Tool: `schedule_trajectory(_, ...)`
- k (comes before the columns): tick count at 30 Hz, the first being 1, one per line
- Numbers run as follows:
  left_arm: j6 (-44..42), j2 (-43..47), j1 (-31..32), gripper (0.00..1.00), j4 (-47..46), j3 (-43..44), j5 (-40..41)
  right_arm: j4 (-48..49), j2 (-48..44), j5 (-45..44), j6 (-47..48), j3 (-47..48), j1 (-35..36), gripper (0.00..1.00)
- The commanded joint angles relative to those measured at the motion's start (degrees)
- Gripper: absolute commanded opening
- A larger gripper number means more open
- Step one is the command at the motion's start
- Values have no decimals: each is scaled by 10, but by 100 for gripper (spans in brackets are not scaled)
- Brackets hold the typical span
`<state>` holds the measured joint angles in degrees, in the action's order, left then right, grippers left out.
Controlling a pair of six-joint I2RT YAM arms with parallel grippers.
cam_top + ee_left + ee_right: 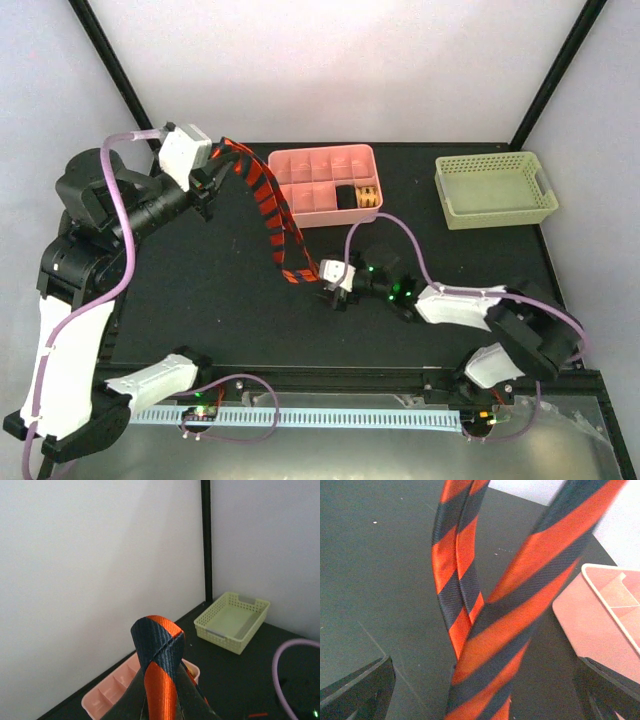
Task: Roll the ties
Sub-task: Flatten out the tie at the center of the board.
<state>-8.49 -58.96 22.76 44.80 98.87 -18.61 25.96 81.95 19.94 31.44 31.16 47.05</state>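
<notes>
I should next grab both hanging parts near the tie's low end with my right gripper, to stretch the tie out straight so it can be rolled.
The tie [270, 210], orange-red with navy diagonal stripes, hangs from my raised left gripper [208, 195] and slopes down to the black table, where its low end [300, 272] rests. In the left wrist view the tie [161, 650] is folded over in a loop and pinched between the shut fingers of my left gripper [160, 702]. My right gripper [332, 290] sits low on the table beside the low end. In the right wrist view its dark fingers [360, 690] stand wide open, with two strands of the tie [495, 640] hanging between them, untouched.
A pink compartment tray [300, 165] stands behind the tie and holds a dark roll [347, 196] and a yellowish roll [368, 197]. The tray also shows as pink tray [107, 695] and pink tray [600, 625]. A pale green basket [495, 205], also green basket [222, 636], sits at the back right.
</notes>
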Motion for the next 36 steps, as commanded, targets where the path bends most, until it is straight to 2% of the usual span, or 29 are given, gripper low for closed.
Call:
schedule_trajectory(1,21,-11,-7,2,-23,31,18,136,51,-87,4,-3,45,100)
schedule_trajectory(6,33,-10,-10,2,-26,40,3,231,115,-248,-19,12,87,100)
schedule_trajectory(8,37,-9,-14,2,-27,43,-2,241,134,-297,-35,31,88,93)
schedule_trajectory(10,40,-6,-17,2,-28,43,-3,254,147,-315,-33,36,85,80)
schedule_trajectory(14,43,3,-22,2,-28,38,-3,274,146,-307,-30,25,83,35)
schedule_trajectory(15,42,5,-23,2,-27,37,1,262,143,-303,-30,25,82,20)
schedule_trajectory(17,40,10,-26,2,-26,36,27,237,133,-292,-31,21,76,4)
schedule_trajectory(19,30,15,-28,1,-26,30,70,191,106,-243,-39,13,51,2)
schedule_trajectory(21,12,23,-28,2,-31,15,136,75,60,-143,-57,26,4,2)
schedule_trajectory(23,-10,28,-29,2,-31,-2,186,-94,8,-4,-58,69,-54,2)
schedule_trajectory(24,-21,30,-29,2,-29,-11,205,-193,-12,37,-44,100,-79,2)
schedule_trajectory(26,-39,33,-29,2,-26,-34,234,-412,-42,116,38,174,-124,2)
schedule_trajectory(28,-42,30,-30,2,-13,-60,253,-646,-62,202,190,260,-178,2)
schedule_trajectory(30,-34,30,-31,2,1,-94,259,-851,-66,213,308,321,-222,1)
schedule_trajectory(32,-32,33,-33,2,10,-144,246,-995,-69,175,386,352,-264,2)
schedule_trajectory(34,-33,35,-37,2,15,-202,231,-1083,-82,123,435,353,-299,2)
schedule_trajectory(36,-43,32,-43,2,30,-241,214,-1127,-104,58,457,334,-332,2)
